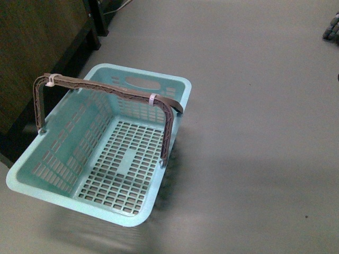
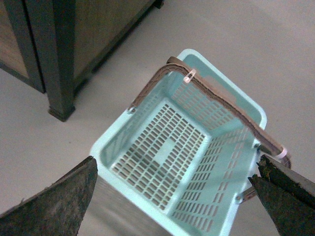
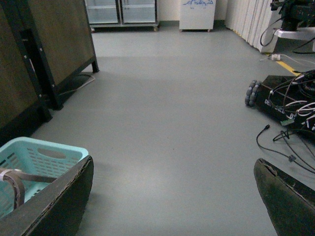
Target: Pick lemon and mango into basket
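The brown handle will carry the basket [image 1: 114, 159] over for the lemon and mango, so next my left gripper needs to hold the handle by its crossbar [image 1: 114, 91].
The light teal basket [image 1: 114, 159] stands on the grey floor in the front view, its slotted inside empty and its brown handle [image 1: 111, 90] raised with white zip ties. From above, the left wrist view shows the basket [image 2: 182, 157] under my left gripper [image 2: 174, 169], which is open with nothing between its dark fingers [image 2: 59, 196]. My right gripper [image 3: 172, 169] is open over bare floor, with a corner of the basket [image 3: 34, 162] beside one finger. The lemon and the mango are out of view. Neither arm shows in the front view.
A dark wooden cabinet [image 1: 37, 58] stands on black legs close behind the basket, also seen from the left wrist as the cabinet [image 2: 64, 49]. A wheeled black machine with loose cables [image 3: 285, 103] lies on the floor far to one side.
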